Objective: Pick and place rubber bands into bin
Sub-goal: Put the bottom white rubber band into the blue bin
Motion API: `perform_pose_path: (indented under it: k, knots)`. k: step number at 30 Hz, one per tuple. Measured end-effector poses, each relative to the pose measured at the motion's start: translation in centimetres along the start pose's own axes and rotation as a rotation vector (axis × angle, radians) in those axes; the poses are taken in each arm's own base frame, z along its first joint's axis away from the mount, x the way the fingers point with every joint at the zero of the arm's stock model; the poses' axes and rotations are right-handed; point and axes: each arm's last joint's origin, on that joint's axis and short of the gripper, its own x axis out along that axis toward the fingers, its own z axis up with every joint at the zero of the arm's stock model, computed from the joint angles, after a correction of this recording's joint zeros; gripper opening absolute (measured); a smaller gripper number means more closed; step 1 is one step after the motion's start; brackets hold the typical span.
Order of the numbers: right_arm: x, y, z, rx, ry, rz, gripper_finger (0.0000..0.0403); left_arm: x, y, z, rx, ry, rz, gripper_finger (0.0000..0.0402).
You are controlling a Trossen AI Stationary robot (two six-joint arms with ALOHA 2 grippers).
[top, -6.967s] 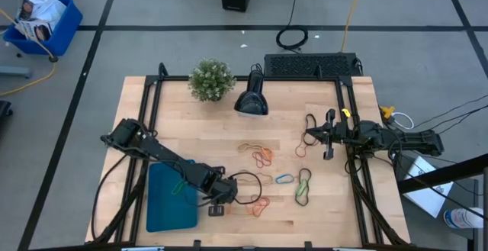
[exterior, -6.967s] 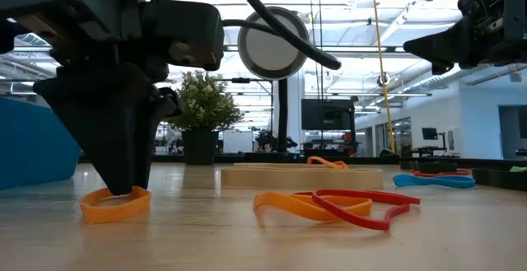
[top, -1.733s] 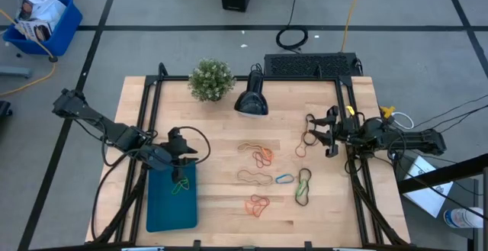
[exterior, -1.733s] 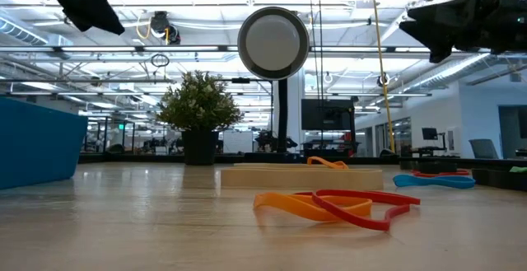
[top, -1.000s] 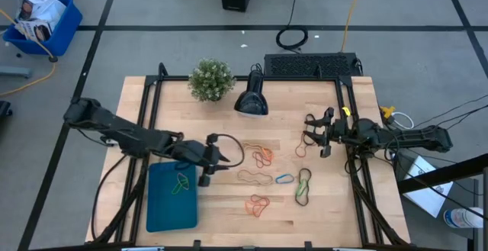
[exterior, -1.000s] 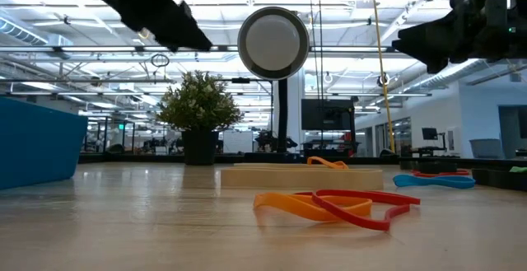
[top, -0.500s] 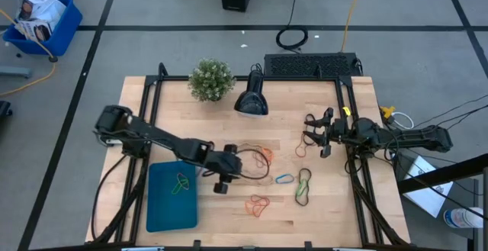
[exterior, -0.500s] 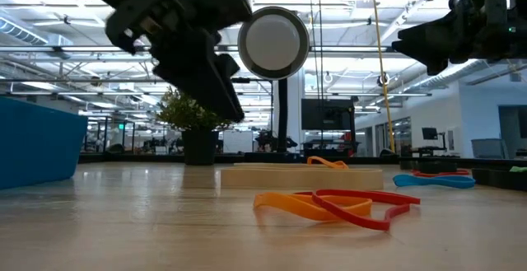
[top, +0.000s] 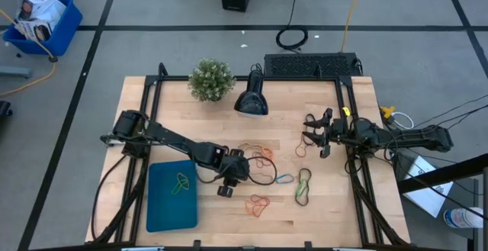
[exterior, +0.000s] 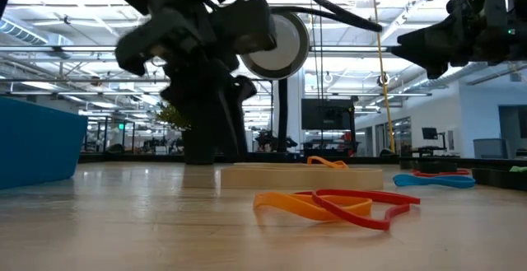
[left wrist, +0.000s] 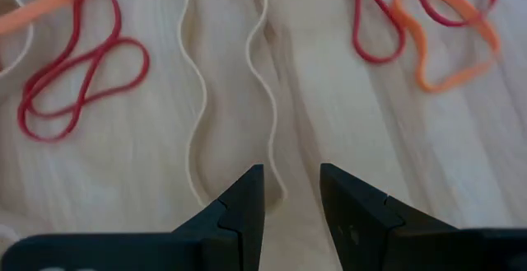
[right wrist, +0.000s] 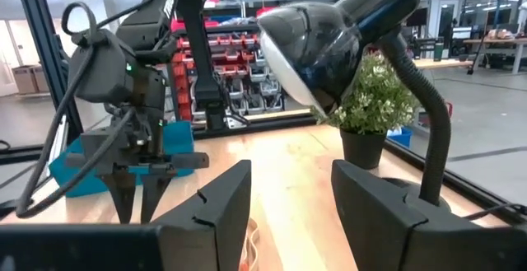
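The tan rubber band needs to go into the bin, so next my left gripper should take hold of it by its looped end (left wrist: 239,197).
Several rubber bands lie flat on the wooden table: a long tan one (top: 255,177), a red and orange pair (top: 263,156), a blue one (top: 284,179), a green and dark pair (top: 303,188), and an orange and red pair (top: 258,204). My left gripper (top: 239,175) points steeply down at the tan band's left end (left wrist: 276,190). It is open, with one finger on either side of that end. The teal bin (top: 169,205) at the near left holds a green band (top: 181,182). My right gripper (top: 309,136) waits open and level at the right side.
A potted plant (top: 211,79) and a black desk lamp (top: 250,100) stand at the far edge, with a black keyboard (top: 309,65) behind them. A dark band (top: 303,150) lies near my right gripper. A black cable (top: 259,176) loops off my left wrist over the tan band.
My left gripper has gone from over the bin's far right corner toward the table's right edge and down. It has tipped to point more steeply down and now stands over the tan band's end. The bands have not moved.
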Motion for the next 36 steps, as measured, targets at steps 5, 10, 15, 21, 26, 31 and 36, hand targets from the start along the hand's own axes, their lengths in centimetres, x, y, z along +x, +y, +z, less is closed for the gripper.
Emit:
perform_pose_path:
  k: [5,10,15,21,26,31,36]
  knots:
    - [0.1,0.0,-0.2,0.017,0.02,-0.002,0.0164,1.5,0.2,-0.5,-0.004,0.04,0.008,0.0127]
    - [0.3,0.0,-0.4,0.051,0.037,-0.003,0.0164,2.2,0.5,-0.8,-0.04,0.062,0.016,0.0127]
    - [0.3,0.0,-0.5,0.06,0.051,-0.004,0.0164,2.2,0.5,-0.8,-0.053,0.064,0.016,0.0126]
    - [0.4,0.0,-0.5,0.06,0.054,-0.005,0.0164,2.2,0.5,-0.9,-0.057,0.066,0.02,0.0119]
    - [0.4,0.0,-0.5,0.06,0.054,-0.005,0.0164,2.2,0.7,-0.9,-0.054,0.064,0.035,0.0065]
    - [0.4,0.0,-0.5,0.06,0.054,-0.005,0.0164,1.9,1.1,-0.8,-0.065,0.06,0.037,0.0009]
    - [0.4,0.0,-0.5,0.06,0.054,-0.005,0.0164,0.2,1.1,-0.6,-0.065,0.05,0.073,0.001]
